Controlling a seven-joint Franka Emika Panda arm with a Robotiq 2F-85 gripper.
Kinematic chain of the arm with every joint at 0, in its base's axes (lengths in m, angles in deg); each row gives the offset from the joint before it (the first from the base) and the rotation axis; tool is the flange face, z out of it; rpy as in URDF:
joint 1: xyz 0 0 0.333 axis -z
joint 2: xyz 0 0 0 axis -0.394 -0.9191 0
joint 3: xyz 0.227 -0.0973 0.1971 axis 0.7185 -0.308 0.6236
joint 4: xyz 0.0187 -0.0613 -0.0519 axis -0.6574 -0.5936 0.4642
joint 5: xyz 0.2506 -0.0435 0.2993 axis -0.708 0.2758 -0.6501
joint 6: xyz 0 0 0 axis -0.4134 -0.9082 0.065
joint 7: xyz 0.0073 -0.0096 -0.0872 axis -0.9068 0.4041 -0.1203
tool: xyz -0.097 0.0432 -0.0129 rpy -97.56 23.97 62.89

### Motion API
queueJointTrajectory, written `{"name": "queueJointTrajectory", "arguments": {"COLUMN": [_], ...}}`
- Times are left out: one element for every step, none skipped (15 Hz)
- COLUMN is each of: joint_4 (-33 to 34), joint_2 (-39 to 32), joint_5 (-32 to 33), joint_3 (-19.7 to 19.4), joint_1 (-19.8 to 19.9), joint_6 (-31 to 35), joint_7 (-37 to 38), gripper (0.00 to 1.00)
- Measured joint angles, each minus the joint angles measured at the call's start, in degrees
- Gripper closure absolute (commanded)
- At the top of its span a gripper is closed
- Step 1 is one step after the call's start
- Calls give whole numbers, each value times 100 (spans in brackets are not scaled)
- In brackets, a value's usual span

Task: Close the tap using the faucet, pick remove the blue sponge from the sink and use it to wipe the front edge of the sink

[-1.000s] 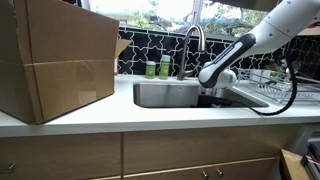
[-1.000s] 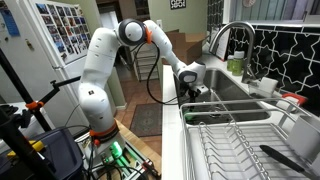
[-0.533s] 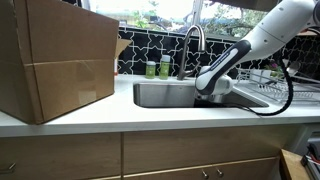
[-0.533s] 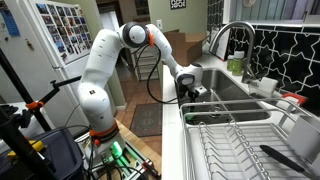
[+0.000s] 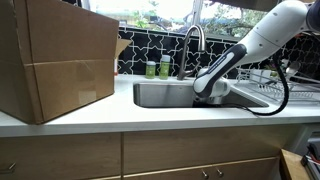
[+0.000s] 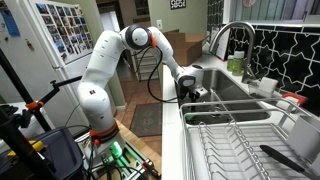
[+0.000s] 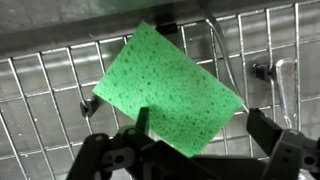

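Note:
My gripper has to grab the green sponge by its near end next. The rest of the sponge then stays free to wipe the front edge of the sink.
The sponge (image 7: 170,90), bright green to the eye, lies flat on the wire grid at the bottom of the sink. My gripper (image 7: 205,125) hovers just above its near end, open, with one finger over the sponge and the other off its right corner. In both exterior views the gripper (image 5: 207,90) (image 6: 192,92) reaches down into the steel basin (image 5: 160,95), and the sponge is hidden in one of them. The tap (image 5: 193,42) (image 6: 232,35) arches over the basin behind the arm. The front edge of the sink (image 5: 185,108) runs along the white countertop.
A large cardboard box (image 5: 55,60) stands on the counter beside the basin. Two small green containers (image 5: 158,69) stand by the tap's base. A wire dish rack (image 6: 235,140) (image 5: 285,85) sits on the other side. A drain fitting (image 7: 262,70) shows on the sink floor.
The gripper has shifted a little along the basin, towards the cardboard box, and dipped lower into the sink. Its jaws have stayed open.

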Motion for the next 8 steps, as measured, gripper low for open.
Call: {"name": "queueJointTrajectory", "arguments": {"joint_4": [41,90,147,217,287,361,427,482], "joint_2": [-36,-80,-134,-198,-267,-334,-397,-447], "joint_5": [0,0,0,0,0,0,0,0], "joint_3": [-2,-4,-4,-4,-4,-3,-1,-1], "joint_1": [1,4,5,6,6,6,7,7], "joint_6": [0,0,0,-1,-5,-11,-22,-36], "joint_7": [0,0,0,0,0,0,0,0], "gripper": [0,0,0,1,18,26,30,40]}}
